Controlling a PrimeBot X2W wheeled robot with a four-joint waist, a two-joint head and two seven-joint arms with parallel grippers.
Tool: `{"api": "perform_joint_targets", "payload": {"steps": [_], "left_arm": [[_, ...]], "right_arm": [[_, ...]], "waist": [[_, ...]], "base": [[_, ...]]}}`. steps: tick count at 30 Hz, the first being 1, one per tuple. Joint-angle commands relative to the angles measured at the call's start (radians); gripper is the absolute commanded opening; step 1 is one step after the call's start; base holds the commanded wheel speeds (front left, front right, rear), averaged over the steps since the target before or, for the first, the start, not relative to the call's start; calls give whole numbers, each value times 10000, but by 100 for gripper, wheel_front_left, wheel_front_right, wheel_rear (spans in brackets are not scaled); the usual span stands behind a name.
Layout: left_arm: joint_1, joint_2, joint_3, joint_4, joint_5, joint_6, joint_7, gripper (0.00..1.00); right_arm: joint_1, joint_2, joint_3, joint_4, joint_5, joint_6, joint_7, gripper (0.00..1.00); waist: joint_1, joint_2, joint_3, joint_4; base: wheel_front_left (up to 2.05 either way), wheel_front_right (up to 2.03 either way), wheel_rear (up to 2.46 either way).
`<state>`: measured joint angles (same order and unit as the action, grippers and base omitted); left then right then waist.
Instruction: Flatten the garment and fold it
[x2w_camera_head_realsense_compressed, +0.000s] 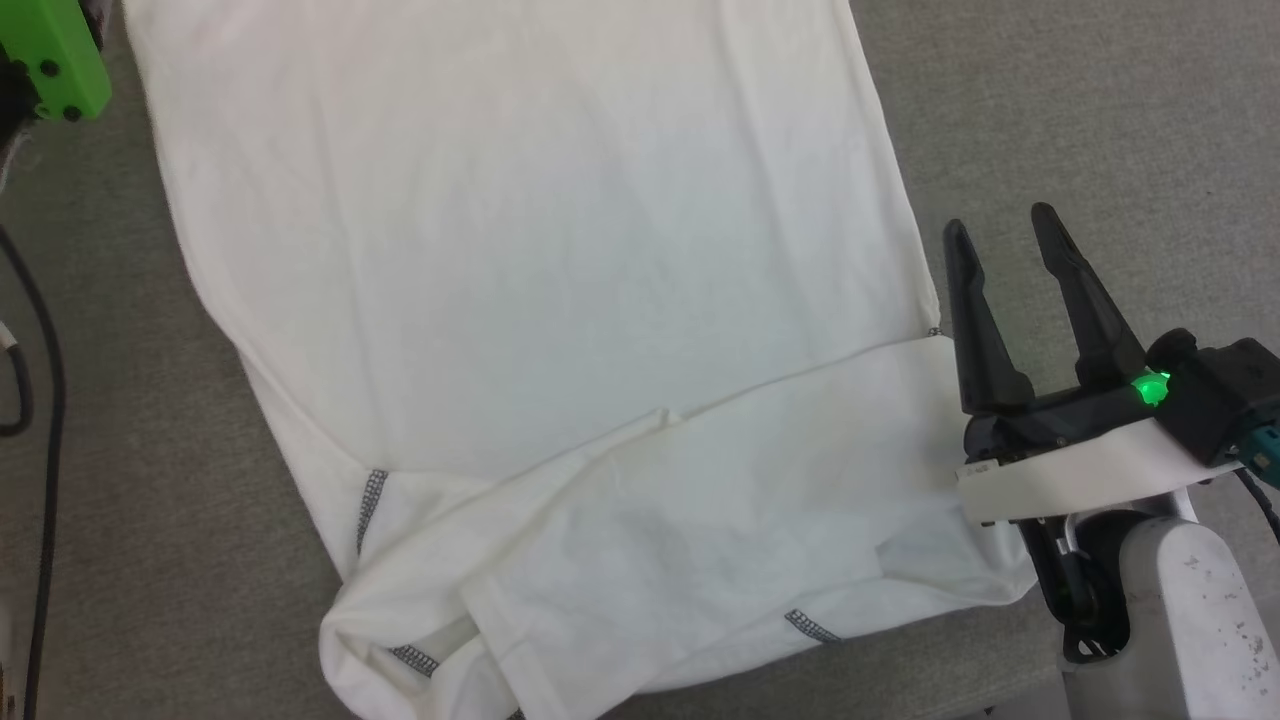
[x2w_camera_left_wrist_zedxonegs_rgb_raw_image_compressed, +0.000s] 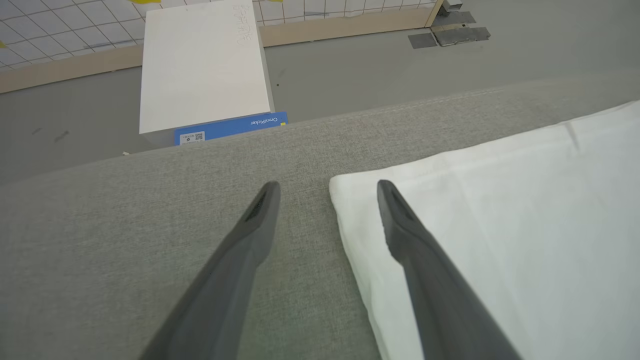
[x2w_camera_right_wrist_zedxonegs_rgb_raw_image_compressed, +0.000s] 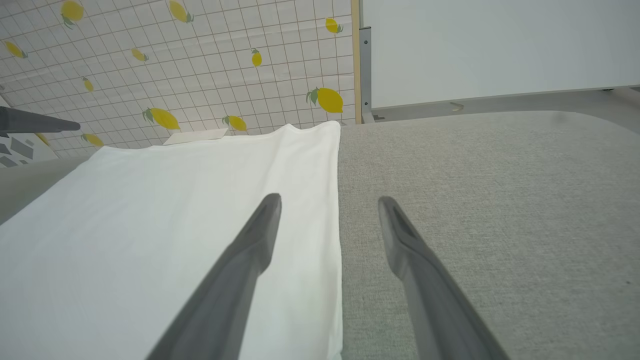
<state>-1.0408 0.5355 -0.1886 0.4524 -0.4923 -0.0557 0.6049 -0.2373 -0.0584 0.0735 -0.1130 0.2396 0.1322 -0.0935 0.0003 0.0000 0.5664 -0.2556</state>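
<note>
Next, my left gripper grips the garment by its hem corner (x2w_camera_left_wrist_zedxonegs_rgb_raw_image_compressed: 346, 187), where the cloth edge is free, since the garment's middle lies spread flat.
The garment (x2w_camera_head_realsense_compressed: 540, 300), a white thin shirt with dark dotted stitching, lies spread on the grey surface (x2w_camera_head_realsense_compressed: 1050, 120); its near part is folded over in loose layers. My right gripper (x2w_camera_head_realsense_compressed: 1000, 222) stands open beside the garment's right edge, fingers pointing away, nothing between them. In the right wrist view the right gripper (x2w_camera_right_wrist_zedxonegs_rgb_raw_image_compressed: 329, 199) straddles the garment (x2w_camera_right_wrist_zedxonegs_rgb_raw_image_compressed: 165, 210) edge, one finger over cloth, one over grey fabric. In the left wrist view my left gripper (x2w_camera_left_wrist_zedxonegs_rgb_raw_image_compressed: 327, 185) is open above a corner of the garment (x2w_camera_left_wrist_zedxonegs_rgb_raw_image_compressed: 500, 210), holding nothing.
A white box (x2w_camera_left_wrist_zedxonegs_rgb_raw_image_compressed: 202, 65) with a blue label stands on the floor beyond the surface's edge. A green part (x2w_camera_head_realsense_compressed: 60, 60) and black cables (x2w_camera_head_realsense_compressed: 40, 400) are at the left. A lemon-patterned tiled wall (x2w_camera_right_wrist_zedxonegs_rgb_raw_image_compressed: 175, 65) rises behind the surface.
</note>
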Motion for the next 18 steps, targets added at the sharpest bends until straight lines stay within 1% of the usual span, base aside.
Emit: {"api": "perform_joint_targets", "payload": {"steps": [1,6,11,13,14,15,16,18], "left_arm": [[-287,100,25,24,-144,185,251,100],[-552,283,-30,-1,31,787,1180,100],[-413,486,-64,-83,198,1553,2259,100],[-295,488,-66,-157,147,1762,2690,100],[-237,491,-86,-222,116,1805,2875,89],[-177,522,-129,-345,124,1829,3019,41],[-131,547,-152,-478,126,1846,3093,0],[-55,566,-190,-664,90,1810,3183,0]], "right_arm": [[-176,38,57,18,51,-15,-99,100],[-260,55,195,31,97,-15,-212,100],[-319,68,310,39,136,-15,-284,100],[-333,71,332,37,150,-15,-300,100],[-337,72,335,34,153,-15,-298,100],[-350,73,334,27,155,-15,-280,100],[-391,73,330,15,149,-15,-245,100],[-537,49,338,-31,68,-15,-173,100]], "waist": [[-3,0,687,-627],[-3,0,926,-776],[-3,0,1048,-859],[-3,0,1069,-873],[-3,0,1080,-872],[-3,0,1096,-866],[-3,0,1111,-855],[-3,0,1128,-833]], "base": [[0,0,0],[0,0,0],[0,0,0],[0,0,0],[0,0,0],[0,0,0],[0,0,0],[0,0,0]]}}
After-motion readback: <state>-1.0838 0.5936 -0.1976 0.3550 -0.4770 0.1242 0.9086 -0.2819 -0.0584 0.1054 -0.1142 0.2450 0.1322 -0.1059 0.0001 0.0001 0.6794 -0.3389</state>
